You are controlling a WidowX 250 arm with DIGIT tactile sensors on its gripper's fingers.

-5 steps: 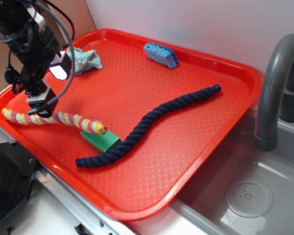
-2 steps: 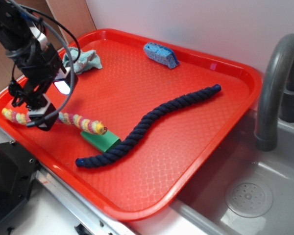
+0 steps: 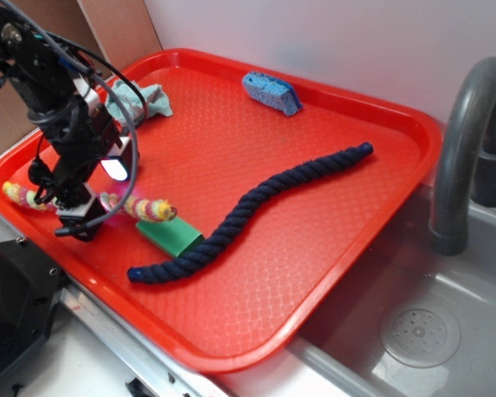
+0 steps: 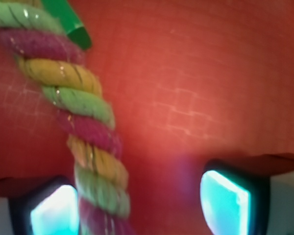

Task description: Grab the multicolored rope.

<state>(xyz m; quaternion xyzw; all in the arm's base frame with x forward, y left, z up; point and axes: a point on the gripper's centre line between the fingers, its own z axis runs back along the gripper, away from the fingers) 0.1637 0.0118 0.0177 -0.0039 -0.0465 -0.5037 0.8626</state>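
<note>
My fingers reach down beside the multicolored rope, low over the red tray [image 4: 161,181], so my gripper closes on the rope next.
The multicolored rope [image 3: 146,208], striped yellow, pink and green, lies along the front left of the red tray [image 3: 314,273]. My gripper [image 3: 77,222] is low over the rope's middle and hides that part. In the wrist view the rope [image 4: 95,161] runs between the two open fingers, close to the left fingertip [image 4: 51,213] and apart from the right one. The jaws are wide open and hold nothing. The gripper [image 4: 139,205] is just above the tray floor.
A green block [image 3: 172,236] lies at the rope's right end and also shows in the wrist view [image 4: 68,19]. A long dark navy rope [image 3: 256,207] crosses the tray's middle. A blue sponge [image 3: 271,92] and a teal cloth [image 3: 140,98] lie at the back. A grey faucet [image 3: 467,149] and sink [image 3: 422,331] stand at the right.
My gripper has moved down and a little to the right along the rope, coming lower around its middle. The rope has shifted slightly, its right end going a little back, and the other things have not moved.
</note>
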